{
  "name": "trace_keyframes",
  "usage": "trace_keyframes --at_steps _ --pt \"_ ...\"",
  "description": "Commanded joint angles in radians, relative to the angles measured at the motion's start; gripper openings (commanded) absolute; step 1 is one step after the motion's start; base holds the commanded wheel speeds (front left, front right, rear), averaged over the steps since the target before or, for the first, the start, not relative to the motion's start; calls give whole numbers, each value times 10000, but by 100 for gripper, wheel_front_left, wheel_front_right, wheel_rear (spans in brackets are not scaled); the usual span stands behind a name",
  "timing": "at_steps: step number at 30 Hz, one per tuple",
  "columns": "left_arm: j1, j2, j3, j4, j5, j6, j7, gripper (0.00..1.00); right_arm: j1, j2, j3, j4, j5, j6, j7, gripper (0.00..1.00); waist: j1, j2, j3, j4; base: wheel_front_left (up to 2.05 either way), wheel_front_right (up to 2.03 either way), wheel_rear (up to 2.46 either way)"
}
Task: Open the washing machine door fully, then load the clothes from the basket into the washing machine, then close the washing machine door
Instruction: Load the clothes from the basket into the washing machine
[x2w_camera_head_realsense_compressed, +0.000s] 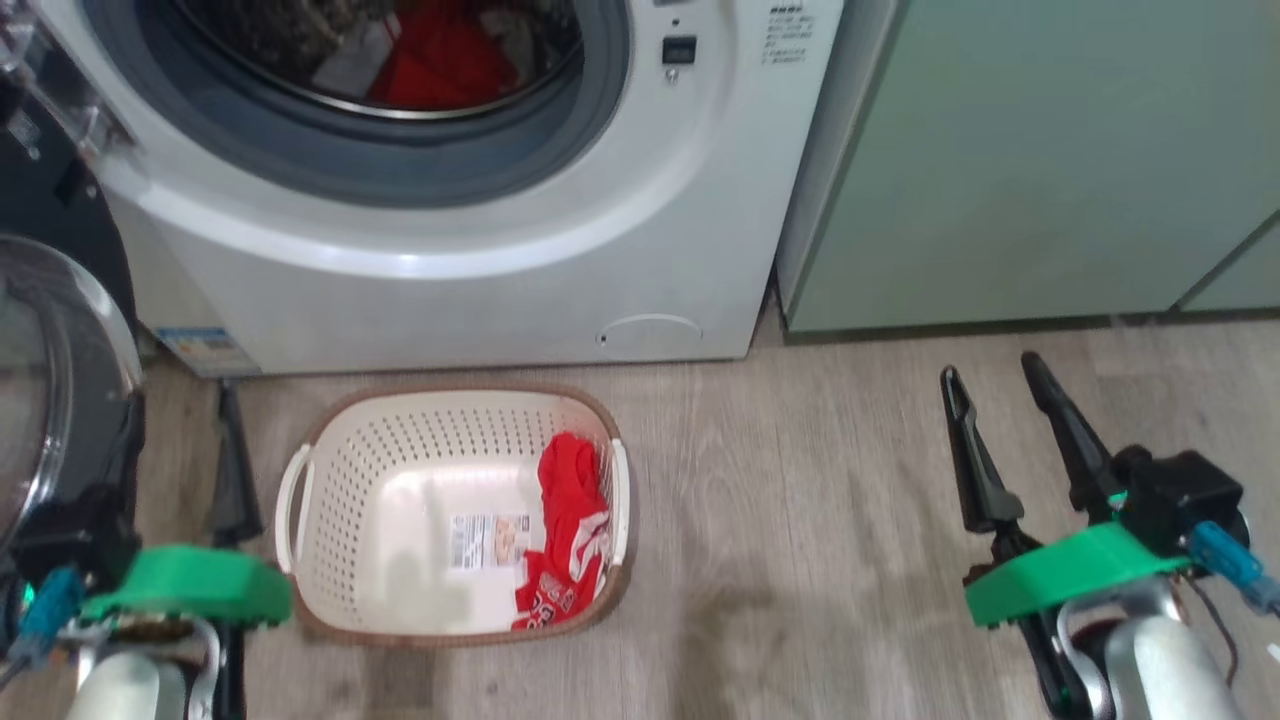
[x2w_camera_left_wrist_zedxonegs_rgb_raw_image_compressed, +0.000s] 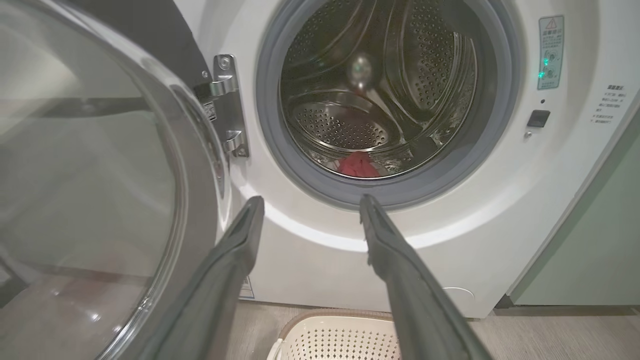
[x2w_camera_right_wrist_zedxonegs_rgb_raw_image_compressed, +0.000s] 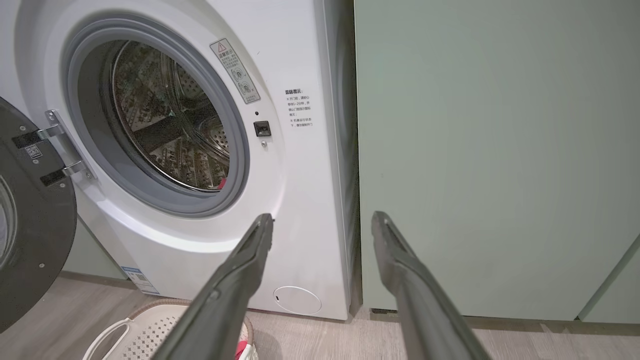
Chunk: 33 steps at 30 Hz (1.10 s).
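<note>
Next, my left gripper picks up the red garment (x2w_camera_head_realsense_compressed: 565, 530) by its ribbed edge, to load it into the washing machine drum (x2w_camera_head_realsense_compressed: 396, 54).
The washing machine (x2w_camera_head_realsense_compressed: 480, 260) stands ahead with its door (x2w_camera_head_realsense_compressed: 60, 380) swung wide open to the left. Red clothes (x2w_camera_head_realsense_compressed: 440, 65) lie inside the steel drum (x2w_camera_left_wrist_zedxonegs_rgb_raw_image_compressed: 380, 90). The cream basket (x2w_camera_head_realsense_compressed: 350, 560) sits on the floor in front of the machine, with a red garment (x2w_camera_head_realsense_compressed: 565, 530) draped against its right wall. My left gripper (x2w_camera_left_wrist_zedxonegs_rgb_raw_image_compressed: 311, 202) is open and empty, raised beside the door (x2w_camera_left_wrist_zedxonegs_rgb_raw_image_compressed: 90, 190) and facing the drum mouth. My right gripper (x2w_camera_head_realsense_compressed: 990, 370) is open and empty, hanging over the floor to the right of the basket.
Pale green cabinets (x2w_camera_head_realsense_compressed: 1040, 160) stand directly right of the machine (x2w_camera_right_wrist_zedxonegs_rgb_raw_image_compressed: 300, 165). Bare wood floor (x2w_camera_head_realsense_compressed: 800, 500) stretches between the basket and my right arm. The open door takes up the space at the left.
</note>
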<state>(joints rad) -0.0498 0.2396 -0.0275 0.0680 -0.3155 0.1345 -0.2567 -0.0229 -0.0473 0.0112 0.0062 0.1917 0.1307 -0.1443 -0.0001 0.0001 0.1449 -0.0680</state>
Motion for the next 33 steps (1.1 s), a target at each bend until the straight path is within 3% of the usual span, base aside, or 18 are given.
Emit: trace_keyframes --at_steps 1,6,16,33 --pt "19 53 574 -337 21 30 -51 100 28 -29 179 -364 -70 0 42 100 1 -1 -305 -67 0 0 0" --pt "645 -120 895 -647 16 -2 -51 100 345 -29 143 -456 -56 0 169 100 1 -1 -681 -136 0 0 0" --pt "1412 -292 420 -1285 481 -315 -51 100 723 -29 82 -580 -64 0 347 100 1 -1 -1077 -163 0 0 0" --pt "1955 -567 163 -1750 461 18 169 100 968 -29 -34 -718 -49 0 452 100 1 -1 -1374 -40 0 0 0"
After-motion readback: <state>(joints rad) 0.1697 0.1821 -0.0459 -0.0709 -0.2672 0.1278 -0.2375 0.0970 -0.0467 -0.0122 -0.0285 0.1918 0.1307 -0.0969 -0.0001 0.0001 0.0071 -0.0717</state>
